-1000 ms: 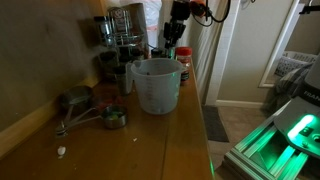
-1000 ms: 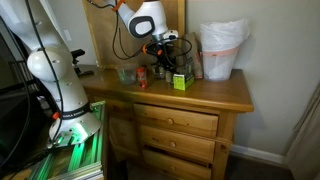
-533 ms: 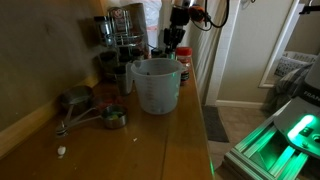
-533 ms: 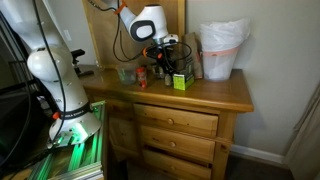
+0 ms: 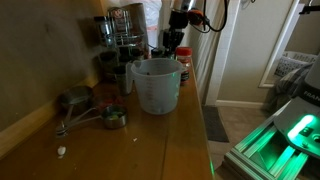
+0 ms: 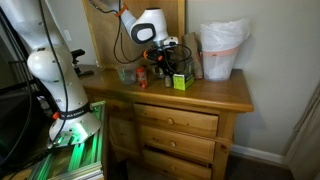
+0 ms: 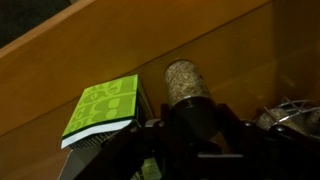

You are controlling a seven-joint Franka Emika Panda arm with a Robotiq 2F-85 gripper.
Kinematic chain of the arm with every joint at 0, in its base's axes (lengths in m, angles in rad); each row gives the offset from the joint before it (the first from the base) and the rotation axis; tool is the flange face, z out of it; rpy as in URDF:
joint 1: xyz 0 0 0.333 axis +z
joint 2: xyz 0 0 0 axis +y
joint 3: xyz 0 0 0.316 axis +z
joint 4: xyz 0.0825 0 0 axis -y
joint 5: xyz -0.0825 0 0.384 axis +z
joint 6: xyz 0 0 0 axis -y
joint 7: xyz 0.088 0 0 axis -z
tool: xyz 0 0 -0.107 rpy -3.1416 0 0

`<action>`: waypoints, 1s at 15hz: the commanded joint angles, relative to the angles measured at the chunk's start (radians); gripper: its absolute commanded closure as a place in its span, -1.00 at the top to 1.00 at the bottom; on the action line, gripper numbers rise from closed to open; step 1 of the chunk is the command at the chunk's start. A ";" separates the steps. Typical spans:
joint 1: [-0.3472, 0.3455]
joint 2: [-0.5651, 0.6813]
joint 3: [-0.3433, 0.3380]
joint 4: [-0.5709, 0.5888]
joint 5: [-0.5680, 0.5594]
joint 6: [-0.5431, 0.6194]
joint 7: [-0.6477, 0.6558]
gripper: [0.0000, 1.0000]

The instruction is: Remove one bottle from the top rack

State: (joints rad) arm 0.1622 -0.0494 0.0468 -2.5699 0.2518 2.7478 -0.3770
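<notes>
My gripper should open now: the jar's speckled lower end touches the wooden dresser top (image 7: pixel 212 58) under my fingers, so the jar would stand there if I opened now.
The silver two-tier rack (image 5: pixel 118 38) stands at the back of the wooden dresser top, with dark-lidded jars (image 5: pixel 122 20) on its top tier. In an exterior view it is mostly hidden behind the arm (image 6: pixel 188 60). My gripper (image 7: pixel 196 128) is shut on a small glass spice jar (image 7: pixel 183 82) with a dark lid and speckled contents. The jar stands on the dresser top beside the rack, as one exterior view shows (image 5: pixel 175 40) (image 6: pixel 165 62).
A translucent plastic pitcher (image 5: pixel 155 85) (image 6: pixel 126 72) stands mid-dresser. Metal measuring cups (image 5: pixel 88 108) lie nearer the front. A green box (image 7: pixel 103 108) (image 6: pixel 180 82) lies by the gripper. A red-lidded jar (image 5: pixel 183 62) stands near the dresser's edge (image 5: pixel 200 120).
The arm has shifted only slightly near the rack. Nothing else has visibly moved.
</notes>
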 commanded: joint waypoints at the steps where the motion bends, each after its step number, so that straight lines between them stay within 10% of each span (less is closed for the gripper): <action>1: -0.013 0.015 0.017 0.004 -0.014 0.038 0.024 -0.50; 2: -0.013 0.012 0.017 0.004 -0.012 0.036 0.024 0.50; 6: -0.011 -0.020 0.016 -0.003 0.002 0.011 0.012 0.94; 14: 0.106 -0.329 -0.066 -0.089 0.186 0.014 -0.250 1.00; 15: 0.072 -0.201 -0.046 -0.024 0.098 0.013 -0.143 1.00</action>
State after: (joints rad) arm 0.2120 -0.2521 0.0242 -2.5940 0.3686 2.7605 -0.5369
